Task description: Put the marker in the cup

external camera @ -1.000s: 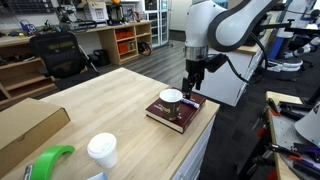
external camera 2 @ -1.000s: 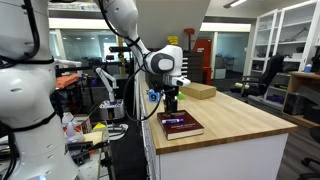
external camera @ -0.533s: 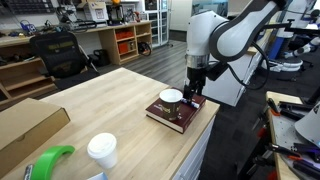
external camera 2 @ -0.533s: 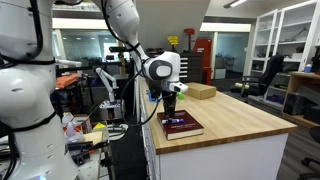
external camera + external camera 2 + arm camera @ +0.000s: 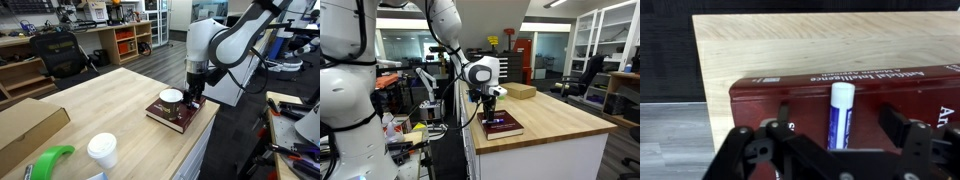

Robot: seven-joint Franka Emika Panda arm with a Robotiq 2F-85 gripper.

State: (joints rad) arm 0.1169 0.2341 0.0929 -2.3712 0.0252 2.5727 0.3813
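Observation:
My gripper needs to close on the marker (image 5: 840,112), since it lies lengthwise between my open fingers and has a free side toward each finger.
The marker (image 5: 840,112), bluish-purple with a white cap, lies on the dark red book (image 5: 910,95) in the wrist view. My gripper (image 5: 840,128) is open, with one finger on each side of the marker, just above it and not touching. In an exterior view the gripper (image 5: 194,100) hangs low over the book (image 5: 183,115), right beside the olive-brown cup (image 5: 171,98) that stands on the book. In the other view the gripper (image 5: 490,108) is over the book's (image 5: 502,126) far part; the cup is hidden there.
The book lies at the corner of the wooden table (image 5: 110,100), near its edges. A taller white lidded cup (image 5: 101,150), a green object (image 5: 48,162) and a cardboard box (image 5: 25,125) sit at the far end. Another box (image 5: 518,91) lies on the table.
The gripper has come down lower toward the book and the marker. The book, cup and marker have not moved.

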